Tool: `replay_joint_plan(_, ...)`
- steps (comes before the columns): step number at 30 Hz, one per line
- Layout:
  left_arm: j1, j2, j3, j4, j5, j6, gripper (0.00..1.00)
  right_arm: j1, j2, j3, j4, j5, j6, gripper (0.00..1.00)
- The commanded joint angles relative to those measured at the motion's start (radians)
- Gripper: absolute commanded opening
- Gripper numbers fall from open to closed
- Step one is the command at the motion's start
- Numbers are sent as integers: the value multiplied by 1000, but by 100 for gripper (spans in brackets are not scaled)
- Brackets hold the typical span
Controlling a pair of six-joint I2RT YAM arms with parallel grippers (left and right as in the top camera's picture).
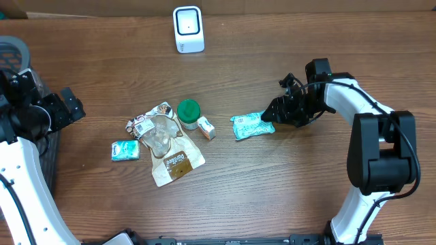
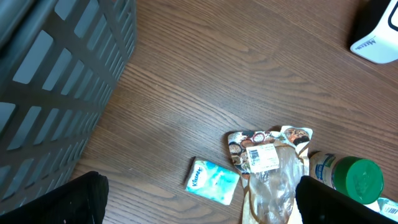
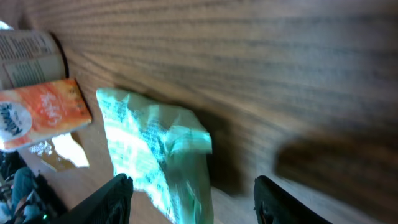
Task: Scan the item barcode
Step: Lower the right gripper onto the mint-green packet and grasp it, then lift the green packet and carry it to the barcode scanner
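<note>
My right gripper needs to grab the green packet's nearest end, so its far end stays uncovered for scanning.
A crumpled green packet [image 1: 251,126] lies on the wooden table, right of centre. My right gripper [image 1: 270,116] sits at its right end, low over the table. In the right wrist view the packet [image 3: 155,149] lies between the two dark fingers, nearer the left one, and the right gripper [image 3: 193,186] is open and not pinching it. The white barcode scanner [image 1: 189,29] stands at the back centre and shows at the left wrist view's top right corner [image 2: 376,31]. My left gripper [image 1: 71,105] hangs wide open and empty at the far left [image 2: 199,185].
A pile lies left of centre: a Kleenex packet [image 1: 125,150], a clear-windowed snack bag [image 1: 167,143], a green-lidded jar [image 1: 189,113] and a small orange box [image 1: 206,128]. A grey slatted basket [image 2: 56,81] stands at the left edge.
</note>
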Motion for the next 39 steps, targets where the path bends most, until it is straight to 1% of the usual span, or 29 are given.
replay_joint_plan(1,5,1,14,0,11,26,100,13,17,-38,56,-32,41,61)
replay_joint_plan(4,5,1,14,0,11,26,100,13,60,-39,83,-37,68,59)
replay_joint_plan(7,5,1,14,0,11,26,100,14,101,-39,91,-56,68,53)
replay_joint_plan(8,5,1,14,0,11,26,100,14,107,-39,92,-63,68,49)
replay_joint_plan(9,5,2,14,0,11,26,100,11,109,-39,94,-71,68,41)
replay_joint_plan(10,5,1,14,0,11,26,100,9,109,-39,94,-72,68,39)
replay_joint_plan(14,5,1,14,0,11,26,100,8,109,-37,98,-99,67,8)
replay_joint_plan(15,5,2,14,0,11,26,100,7,109,-37,98,-108,68,5)
replay_joint_plan(18,5,1,14,0,11,26,99,1,107,-12,80,-160,68,4)
replay_joint_plan(22,5,1,14,0,11,26,100,-1,66,66,-27,-166,63,4)
replay_joint_plan(24,5,1,14,0,11,26,100,0,-3,130,-106,-166,63,4)
replay_joint_plan(27,5,1,14,0,11,26,100,7,-127,175,-153,-166,64,4)
replay_joint_plan(31,5,1,14,0,11,26,99,9,-318,178,-201,-162,64,4)
replay_joint_plan(35,5,2,14,0,11,26,100,28,-435,178,-267,-141,64,4)
replay_joint_plan(39,5,1,14,0,11,26,100,71,-494,178,-275,-102,64,4)
